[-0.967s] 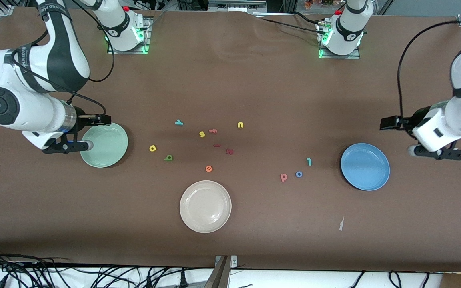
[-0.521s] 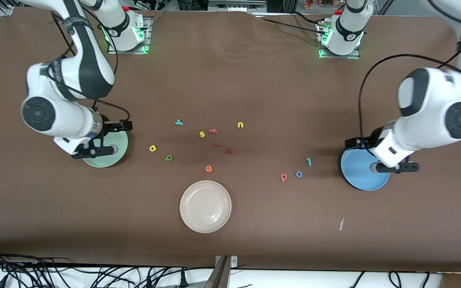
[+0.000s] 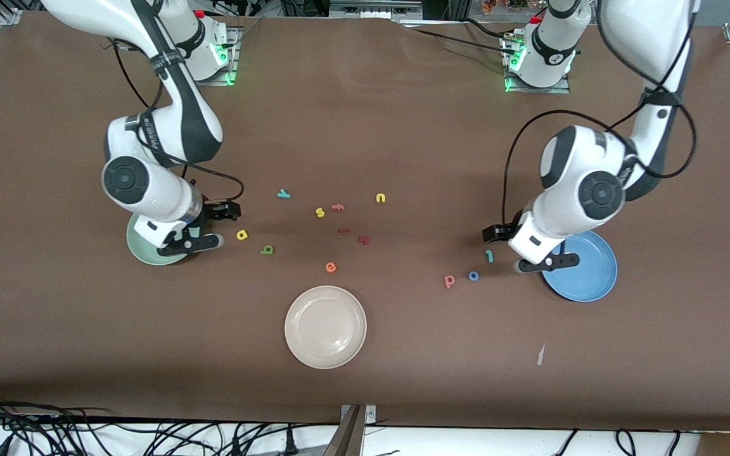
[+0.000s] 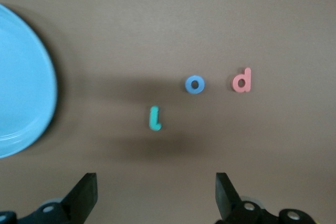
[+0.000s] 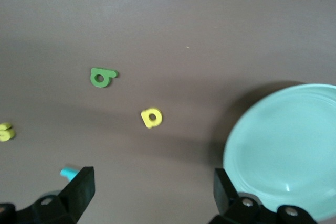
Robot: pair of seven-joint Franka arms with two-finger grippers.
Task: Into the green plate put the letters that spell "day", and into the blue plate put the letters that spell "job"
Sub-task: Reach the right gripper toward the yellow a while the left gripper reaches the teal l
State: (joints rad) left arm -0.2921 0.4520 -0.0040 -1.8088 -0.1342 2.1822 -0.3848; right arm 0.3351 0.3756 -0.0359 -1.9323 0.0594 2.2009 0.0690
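The robot should start spelling "job" in the blue plate [image 3: 587, 272], so the left gripper should next pick up the teal j by its straight stem [image 3: 489, 254].
The yellow round-bowled letter [image 3: 242, 235] [image 5: 151, 118], the dark green one [image 3: 267, 249] [image 5: 102, 77] and the teal y [image 3: 283, 194] lie loose near the green plate [image 3: 140, 248] [image 5: 289, 145]. My right gripper [image 3: 222, 225] [image 5: 152, 195] hangs open and empty over that plate's edge, beside the yellow letter. The teal l [image 3: 489, 255] [image 4: 155, 118], blue o [image 3: 473, 275] [image 4: 195, 84] and pink letter [image 3: 449, 280] [image 4: 242, 80] lie by the blue plate [image 3: 587, 272] [image 4: 21, 93]. My left gripper [image 3: 503, 248] [image 4: 156, 198] is open over the table between the l and that plate.
A cream-white plate [image 3: 325, 326] sits nearer the front camera, mid-table. Among the task letters lie a yellow s [image 3: 320, 213], pink f [image 3: 338, 206], yellow n [image 3: 381, 198], dark red m [image 3: 364, 239] and orange e [image 3: 331, 267]. A paper scrap [image 3: 540, 354] lies near the front edge.
Both arms swung in from the table's ends. The right gripper crossed the green plate toward the yellow letter; the left crossed the blue plate toward the l. Both stayed open; no letter moved.
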